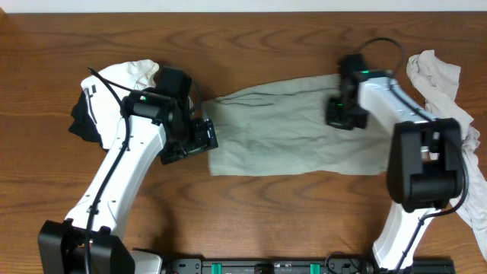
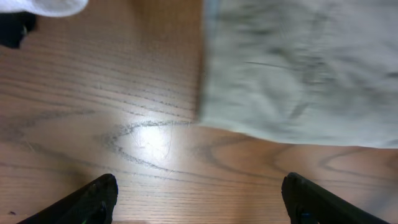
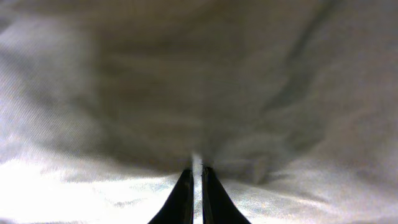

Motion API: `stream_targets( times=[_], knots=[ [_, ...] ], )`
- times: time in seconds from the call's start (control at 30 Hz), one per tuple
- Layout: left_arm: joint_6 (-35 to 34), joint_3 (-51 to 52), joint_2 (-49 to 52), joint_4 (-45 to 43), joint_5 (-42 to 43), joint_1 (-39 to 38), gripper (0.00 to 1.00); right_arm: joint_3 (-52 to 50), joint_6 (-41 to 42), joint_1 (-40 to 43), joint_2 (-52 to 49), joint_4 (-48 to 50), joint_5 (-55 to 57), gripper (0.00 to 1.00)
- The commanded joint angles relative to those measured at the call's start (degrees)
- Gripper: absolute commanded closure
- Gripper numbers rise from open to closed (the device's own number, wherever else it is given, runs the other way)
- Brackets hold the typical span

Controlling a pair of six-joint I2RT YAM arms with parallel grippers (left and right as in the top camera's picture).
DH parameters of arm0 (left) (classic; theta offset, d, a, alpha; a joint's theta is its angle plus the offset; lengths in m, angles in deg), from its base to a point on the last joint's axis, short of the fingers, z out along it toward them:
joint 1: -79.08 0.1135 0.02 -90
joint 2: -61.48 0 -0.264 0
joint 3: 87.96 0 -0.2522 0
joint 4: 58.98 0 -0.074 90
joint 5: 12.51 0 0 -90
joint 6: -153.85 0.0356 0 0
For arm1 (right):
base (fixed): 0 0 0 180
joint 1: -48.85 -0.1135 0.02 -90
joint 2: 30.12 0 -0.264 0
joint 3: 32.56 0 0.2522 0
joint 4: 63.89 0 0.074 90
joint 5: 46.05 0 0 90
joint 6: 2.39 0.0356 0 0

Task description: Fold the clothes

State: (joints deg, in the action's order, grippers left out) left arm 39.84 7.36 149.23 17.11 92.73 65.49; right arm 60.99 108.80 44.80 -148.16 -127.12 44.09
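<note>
I need to fold the nearest end of the grey-green garment (image 1: 293,125) across the rest, so I should next grab the garment by the middle of that end's edge with my left gripper.
A pale grey-green garment (image 1: 293,125) lies spread flat across the middle of the wooden table. My left gripper (image 1: 189,141) is open and empty, just off the garment's left edge; in the left wrist view the cloth (image 2: 298,74) fills the upper right while the fingers (image 2: 199,199) frame bare wood. My right gripper (image 1: 340,114) rests down on the garment's upper right part. In the right wrist view its fingers (image 3: 194,177) are closed together, pinching a thin ridge of the cloth (image 3: 199,81).
A heap of white and black clothes (image 1: 125,80) lies at the far left behind my left arm. A pile of whitish clothes (image 1: 449,114) lies along the right edge. Both arm bases stand at the table's front.
</note>
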Motion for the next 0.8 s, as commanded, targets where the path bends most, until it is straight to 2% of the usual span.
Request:
stream_targets(
  times=[0.0,0.07,0.2,0.33,0.4,0.6,0.77],
  knots=[
    [-1.3,3.4,-0.3,-0.9,0.9,0.1,0.13,-1.7,-0.2,5.4,-3.7,-1.8,1.9,0.92],
    [-2.4,5.7,-0.3,-2.9,1.8,-0.4,0.11,-1.7,-2.7,6.1,-3.7,-2.5,-0.7,0.9],
    [-5.4,12.2,-0.3,-11.0,9.0,-1.8,0.09,-1.7,-2.6,6.3,-2.9,-4.2,-1.6,0.85],
    [-12.3,19.3,-0.2,-20.0,10.7,-2.6,0.01,-1.7,-2.6,6.2,-1.2,-5.0,-2.6,0.71],
    [-13.8,22.8,-0.1,-26.3,13.5,-2.6,0.02,-1.7,-2.7,6.3,0.0,-5.0,-3.4,0.68],
    [-14.6,28.2,1.0,-39.4,13.9,-2.6,0.02,-1.7,-3.8,6.2,3.2,-5.0,-6.7,0.67],
    [-14.1,28.2,4.6,-44.3,14.6,-2.6,0.02,-1.7,-11.5,5.8,7.8,-2.9,-18.7,0.67]
  ],
)
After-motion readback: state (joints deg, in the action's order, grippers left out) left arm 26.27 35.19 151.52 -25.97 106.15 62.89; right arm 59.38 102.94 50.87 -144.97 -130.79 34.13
